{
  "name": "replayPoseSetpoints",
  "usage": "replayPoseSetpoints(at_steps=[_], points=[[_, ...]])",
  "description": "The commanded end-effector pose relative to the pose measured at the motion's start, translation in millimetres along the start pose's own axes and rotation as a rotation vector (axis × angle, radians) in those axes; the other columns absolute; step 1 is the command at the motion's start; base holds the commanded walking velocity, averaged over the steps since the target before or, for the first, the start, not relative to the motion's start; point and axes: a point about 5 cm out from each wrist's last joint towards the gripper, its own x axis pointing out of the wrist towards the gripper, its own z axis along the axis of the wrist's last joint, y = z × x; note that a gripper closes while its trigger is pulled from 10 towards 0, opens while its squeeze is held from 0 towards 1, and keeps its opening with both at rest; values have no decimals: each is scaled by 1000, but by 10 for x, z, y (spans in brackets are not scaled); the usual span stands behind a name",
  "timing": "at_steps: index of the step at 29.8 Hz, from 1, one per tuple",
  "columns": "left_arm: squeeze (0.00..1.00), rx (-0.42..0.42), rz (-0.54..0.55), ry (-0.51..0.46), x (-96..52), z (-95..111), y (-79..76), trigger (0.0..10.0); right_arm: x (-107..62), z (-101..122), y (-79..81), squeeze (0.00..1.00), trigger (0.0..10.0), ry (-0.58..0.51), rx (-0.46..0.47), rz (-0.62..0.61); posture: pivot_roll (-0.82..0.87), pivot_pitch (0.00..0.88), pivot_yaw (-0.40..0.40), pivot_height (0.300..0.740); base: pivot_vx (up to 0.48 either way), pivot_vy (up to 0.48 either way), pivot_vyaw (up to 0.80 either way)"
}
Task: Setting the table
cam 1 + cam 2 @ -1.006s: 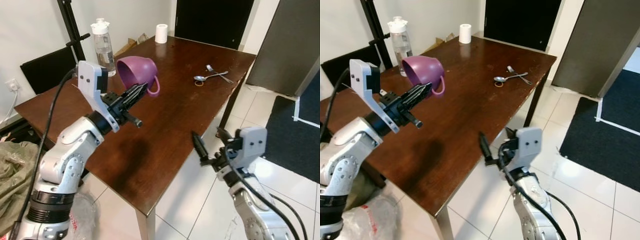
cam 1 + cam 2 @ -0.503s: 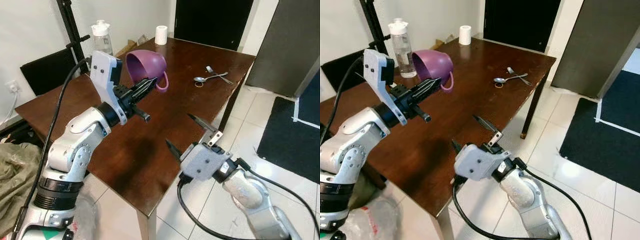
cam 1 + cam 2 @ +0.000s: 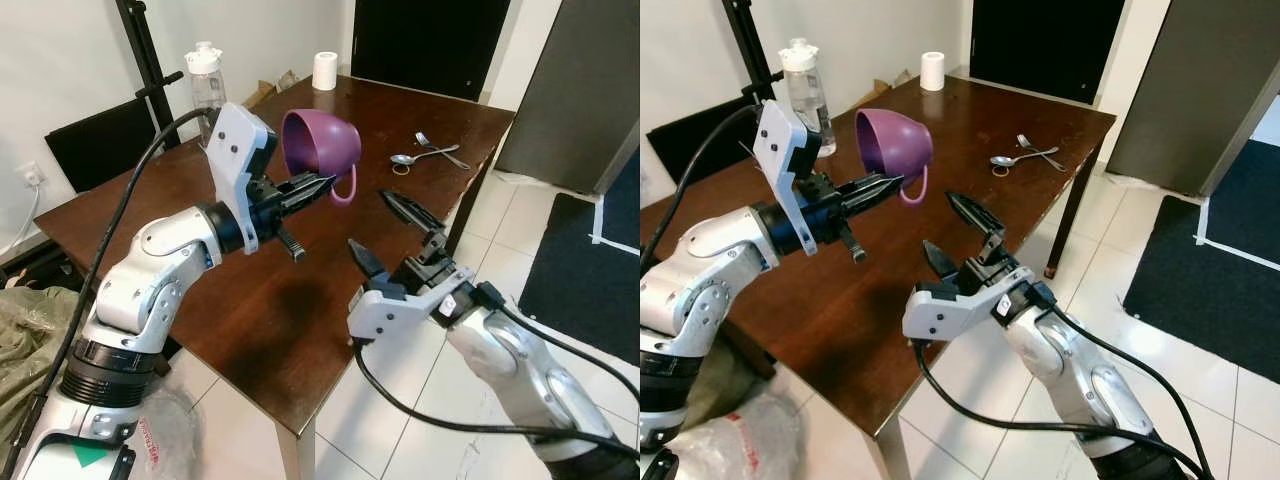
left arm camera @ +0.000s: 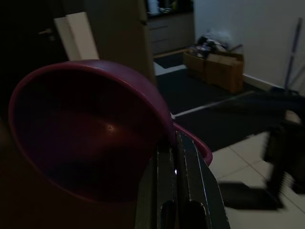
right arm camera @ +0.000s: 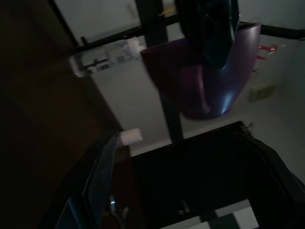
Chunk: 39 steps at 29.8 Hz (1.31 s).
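Observation:
The purple cup needs to be carried to set the table, so my right gripper should grab the cup by its handle next.
A purple cup point(image 3: 320, 148) hangs tilted in the air above the dark wooden table point(image 3: 250, 300), mouth facing my left arm. My left gripper point(image 3: 322, 184) is shut on its rim beside the handle; in the left wrist view the fingers point(image 4: 177, 181) pinch the cup point(image 4: 86, 129) wall. Just right of it, over the table's near-right edge, my right gripper point(image 3: 386, 234) is open wide and holds nothing. From the right wrist view the cup point(image 5: 209, 90) is seen ahead of one finger point(image 5: 95, 181). A spoon point(image 3: 404, 158) and fork point(image 3: 438, 148) lie at the far right of the table.
A clear water bottle point(image 3: 207, 85) stands at the table's far left and a white paper roll point(image 3: 323, 68) at its far end. A black stand pole point(image 3: 142, 60) and a black chair point(image 3: 95, 140) are at the left. A dark rug point(image 3: 590, 280) lies on the tiled floor to the right.
My left arm has carried the cup to the right. My right arm has risen from lower above the table edge and now holds its open fingers up beside the cup.

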Motion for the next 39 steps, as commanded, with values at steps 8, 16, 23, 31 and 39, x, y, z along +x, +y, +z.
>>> replayPoseSetpoints(at_steps=[8, 16, 23, 31, 39], points=[[0, 24, -28, 10, -4, -24, -50, 10000, 76, 73, 64, 0, 10000, -54, -17, -12, -35, 73, 136, 740, 0, 0, 0], [0, 19, -44, 8, 18, -36, -79, 10000, 127, 84, 95, 0, 0, -81, -30, -25, -37, 67, 137, 740, 0, 0, 0], [0, 16, -50, 15, 11, -59, -89, 10000, 155, 79, 107, 0, 0, -96, -35, -30, -35, 62, 135, 740, 0, 0, 0], [0, 21, -82, 31, -10, -82, -125, 10000, 159, 51, 114, 0, 0, -90, -37, -34, -36, 60, 135, 740, 0, 0, 0], [1000, 35, -125, 60, -36, -136, -167, 10000, 157, 34, 123, 0, 0, -81, -22, -44, -37, 60, 136, 740, 0, 0, 0]])
